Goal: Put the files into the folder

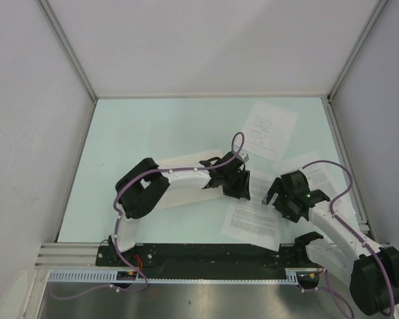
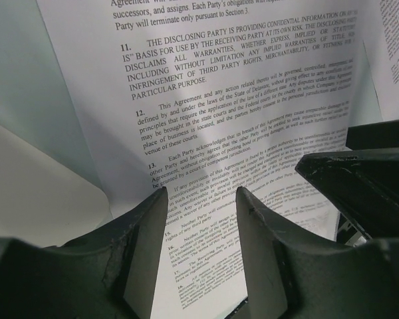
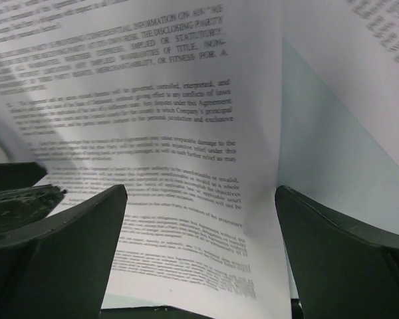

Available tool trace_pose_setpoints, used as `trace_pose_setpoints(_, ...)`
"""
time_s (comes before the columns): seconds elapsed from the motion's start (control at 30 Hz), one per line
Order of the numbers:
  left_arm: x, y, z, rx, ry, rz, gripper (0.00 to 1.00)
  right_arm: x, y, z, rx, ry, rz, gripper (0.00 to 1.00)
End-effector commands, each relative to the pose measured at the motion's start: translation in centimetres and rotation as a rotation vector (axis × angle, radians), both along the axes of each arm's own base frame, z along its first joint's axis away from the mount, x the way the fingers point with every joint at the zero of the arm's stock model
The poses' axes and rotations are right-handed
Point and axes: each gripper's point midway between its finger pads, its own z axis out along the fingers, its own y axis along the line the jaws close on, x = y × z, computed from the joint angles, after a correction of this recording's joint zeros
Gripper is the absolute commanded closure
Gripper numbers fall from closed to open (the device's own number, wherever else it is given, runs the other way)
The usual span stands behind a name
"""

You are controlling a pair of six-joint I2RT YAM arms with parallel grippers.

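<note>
The densely printed sheet's folder-facing edge should stay free to go in, so next my right gripper needs to grab the sheet by its side margin away from the folder [image 1: 276, 208] [image 3: 261, 189].
A densely printed sheet [image 1: 253, 216] lies at the front middle, and both grippers hover over its middle part. My left gripper [image 1: 239, 183] is open with nothing between its fingers; the sheet's text [image 2: 239, 106] shows through the gap [image 2: 201, 193]. My right gripper [image 1: 274, 197] is wide open over the same sheet [image 3: 153, 133], its jaws empty [image 3: 201, 193]. A second dense sheet [image 1: 322, 174] lies partly under the right arm. A sparsely printed sheet [image 1: 270, 129] lies further back. The folder is mostly hidden under the left arm; a cream rounded corner [image 2: 40, 173] shows beside the sheet.
White enclosure walls surround the pale green table [image 1: 139, 139]. A metal rail [image 1: 206, 256] runs along the near edge by the arm bases. My right gripper's finger [image 2: 366, 173] is close beside the left gripper. Purple cables loop over both arms.
</note>
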Motion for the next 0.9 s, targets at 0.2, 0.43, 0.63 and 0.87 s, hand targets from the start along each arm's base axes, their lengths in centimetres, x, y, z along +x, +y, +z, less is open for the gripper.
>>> trace_pose_setpoints(0.2,-0.5,2.7,-3.7,0.124,0.049,0.034,0.48,1.5,4.6,2.3,0.225,-0.172,0.199,0.0)
trace_pose_setpoints(0.43,-0.4,3.0,-3.6,0.124,0.045,0.036,0.48,2.6,6.8,6.7,0.336,-0.375,0.335,0.0)
trace_pose_setpoints(0.63,-0.2,3.2,-3.2,0.114,0.042,0.04,0.48,3.9,7.0,8.9,0.362,-0.488,0.351,0.0)
trace_pose_setpoints(0.87,0.0,3.8,-3.1,0.093,0.058,0.058,0.48,5.0,5.7,8.0,0.301,-0.501,0.308,0.0)
